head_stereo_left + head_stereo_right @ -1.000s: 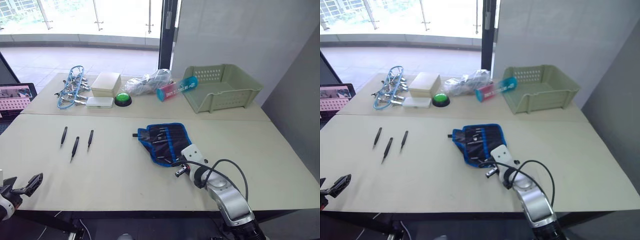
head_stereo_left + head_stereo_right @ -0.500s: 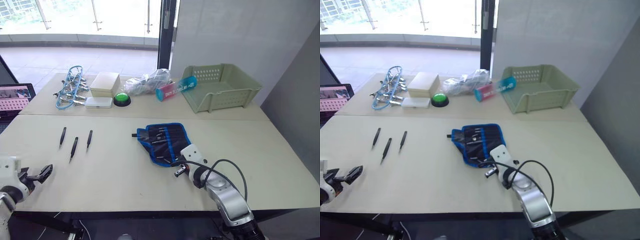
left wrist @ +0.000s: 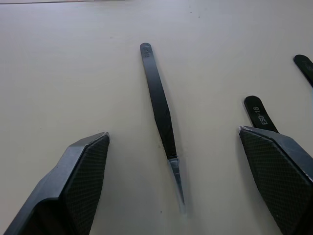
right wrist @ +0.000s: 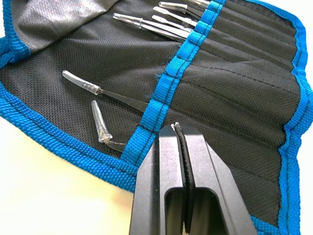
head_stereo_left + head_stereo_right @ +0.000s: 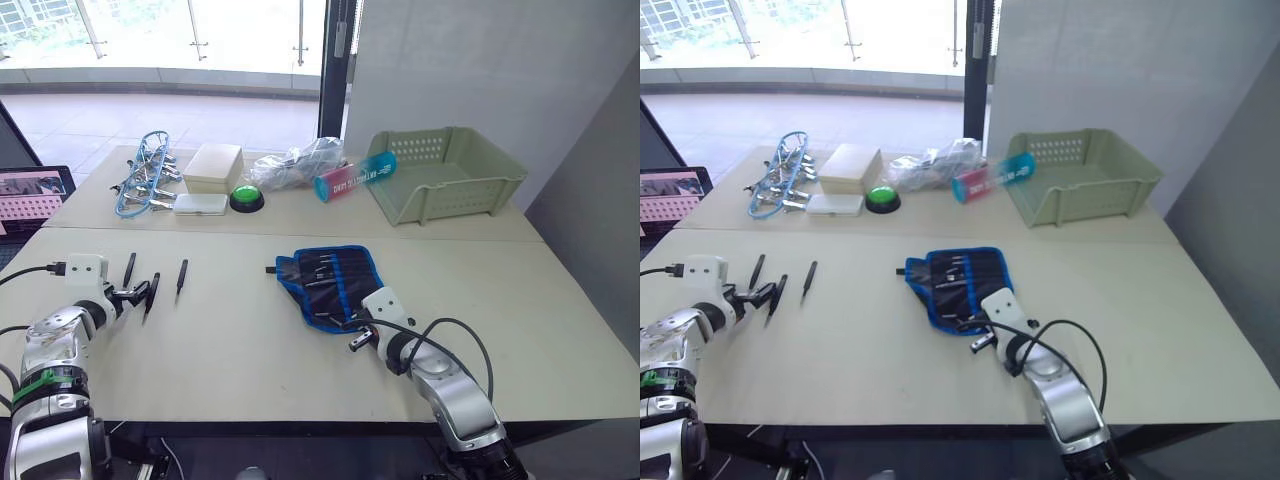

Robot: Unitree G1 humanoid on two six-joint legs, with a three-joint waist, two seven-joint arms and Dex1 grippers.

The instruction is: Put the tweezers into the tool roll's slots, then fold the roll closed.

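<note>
The tweezer's flat end (image 3: 146,51) should stay free to go into the tool roll's slot, so the left gripper should grab the tweezer by its capped tip end (image 3: 175,169).
The tool roll (image 5: 330,283) lies open at the table's middle, black with blue edging. Several tweezers sit in its slots (image 4: 230,83), their silvery tips (image 4: 145,24) sticking out past the blue band. Three loose black tweezers (image 5: 182,275) lie in a row at the left. My left gripper (image 5: 133,293) is low among them and open; in the left wrist view one tweezer (image 3: 159,107) lies between its fingers (image 3: 83,166). My right gripper (image 4: 180,128) is shut, its tip against the roll's near edge (image 5: 345,322).
Along the far side stand a green basket (image 5: 445,175), a blue-and-pink tube (image 5: 352,178), a plastic bag (image 5: 300,165), a green button (image 5: 246,197), a white box (image 5: 212,167) and a blue clips bundle (image 5: 145,180). A screen (image 5: 30,195) is at the far left.
My left arm has come down from the table's near-left edge and moved forward to the loose tweezers. The right gripper and the roll have stayed put.
</note>
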